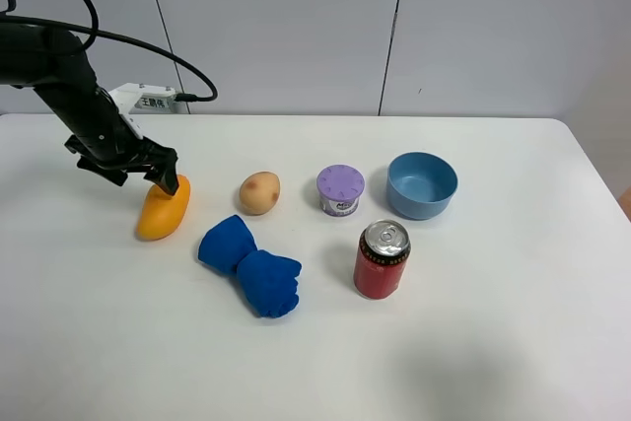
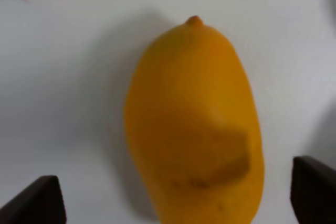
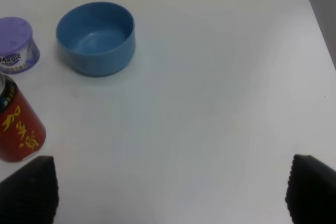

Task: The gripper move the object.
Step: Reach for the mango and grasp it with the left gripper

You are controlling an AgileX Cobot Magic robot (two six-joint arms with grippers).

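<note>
Next, my left gripper grabs the mango by its broad middle point(image 2: 197, 129) to move it over the table, and leaves its stem tip point(image 2: 194, 21) free.
The object, a smooth orange-yellow mango point(image 1: 164, 209), lies on the white table at the left. It fills the left wrist view point(image 2: 194, 124). My left gripper point(image 1: 136, 167) is just above its far end. It is open, and its two black fingertips point(image 2: 37, 200) stand wide on either side of the mango without touching it. My right gripper point(image 3: 170, 192) is open and empty above bare table. It is out of the exterior high view.
A tan potato point(image 1: 259, 192), a purple-lidded tin point(image 1: 340, 189), a blue bowl point(image 1: 422, 184) and a red can point(image 1: 382, 259) stand to the right of the mango. A crumpled blue cloth point(image 1: 251, 265) lies in front of the potato.
</note>
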